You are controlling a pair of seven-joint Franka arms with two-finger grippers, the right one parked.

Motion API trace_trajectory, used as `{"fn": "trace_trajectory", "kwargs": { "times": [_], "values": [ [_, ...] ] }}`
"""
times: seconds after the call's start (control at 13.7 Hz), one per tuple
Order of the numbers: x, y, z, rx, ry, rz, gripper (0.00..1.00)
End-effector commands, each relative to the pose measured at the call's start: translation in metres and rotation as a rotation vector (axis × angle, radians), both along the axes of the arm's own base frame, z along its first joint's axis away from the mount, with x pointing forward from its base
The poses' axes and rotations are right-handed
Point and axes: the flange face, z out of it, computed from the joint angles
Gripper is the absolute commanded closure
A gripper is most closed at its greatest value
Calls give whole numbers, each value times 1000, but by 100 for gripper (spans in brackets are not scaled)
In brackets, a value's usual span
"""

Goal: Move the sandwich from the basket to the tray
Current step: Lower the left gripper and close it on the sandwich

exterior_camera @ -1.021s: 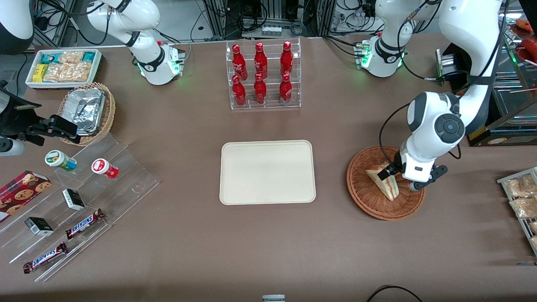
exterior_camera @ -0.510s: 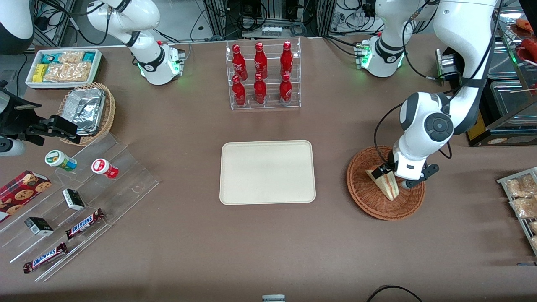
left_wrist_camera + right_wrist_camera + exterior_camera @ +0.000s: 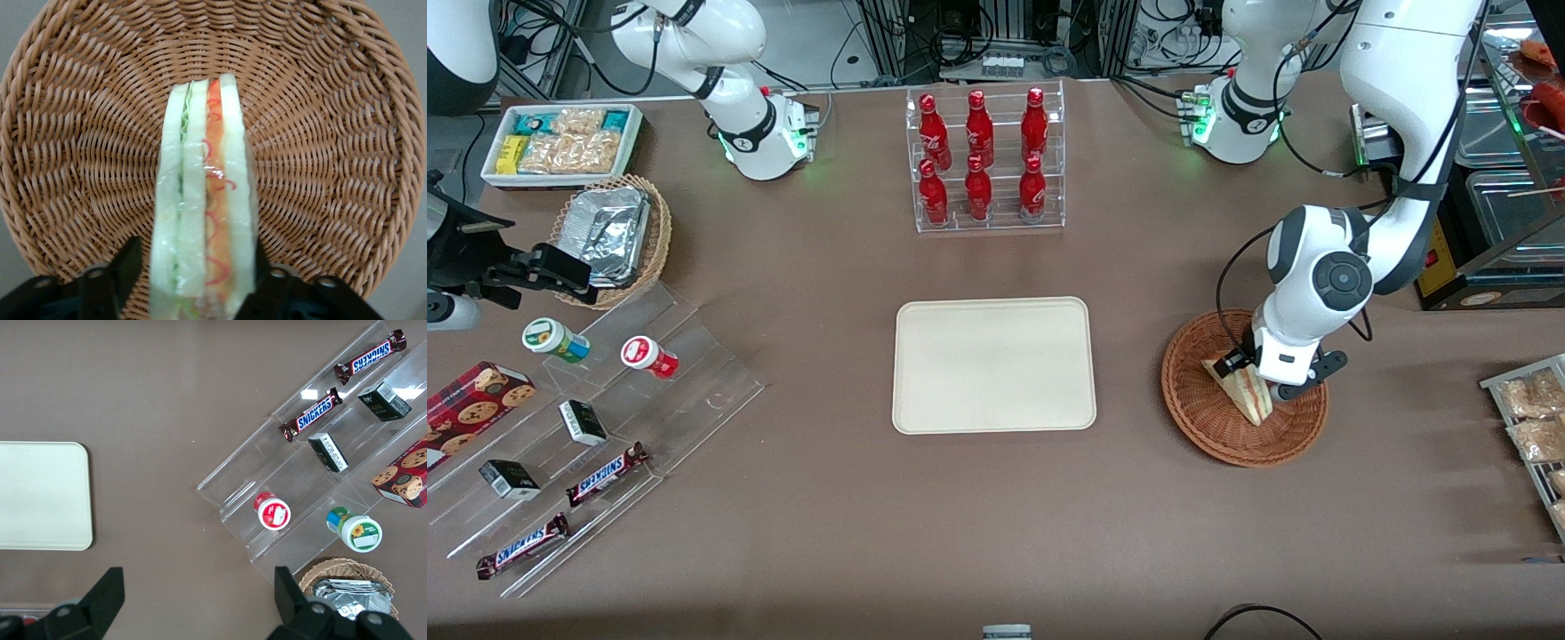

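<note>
The sandwich stands on edge, its filling showing along its top. Next, my left gripper grips the sandwich's two flat outer bread sides.
The sandwich, a pale bread wedge with red and green filling, stands on edge in the reddish-brown wicker basket toward the working arm's end of the table. My left gripper is low in the basket, open, with one finger on each side of the sandwich's thick end. In the left wrist view the sandwich runs between the two black fingers of the gripper over the basket's weave. One finger is close against the bread; the other shows a thin gap. The cream-white tray lies bare at the table's middle.
A clear rack of red bottles stands farther from the front camera than the tray. A wire rack of snack bags is beside the basket at the table's edge. Acrylic steps with candy bars and cups lie toward the parked arm's end.
The left arm's wrist has shifted a little toward the tray and the gripper has settled lower around the sandwich. The sandwich has stayed in the basket.
</note>
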Motion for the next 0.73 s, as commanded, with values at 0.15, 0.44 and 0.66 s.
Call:
{"fn": "trace_trajectory", "kwargs": {
  "times": [0.15, 0.44, 0.66],
  "values": [
    [8, -1, 19, 20, -12, 15, 100],
    [6, -17, 88, 85, 90, -42, 100],
    [4, -69, 135, 90, 88, -96, 100]
  ]
}}
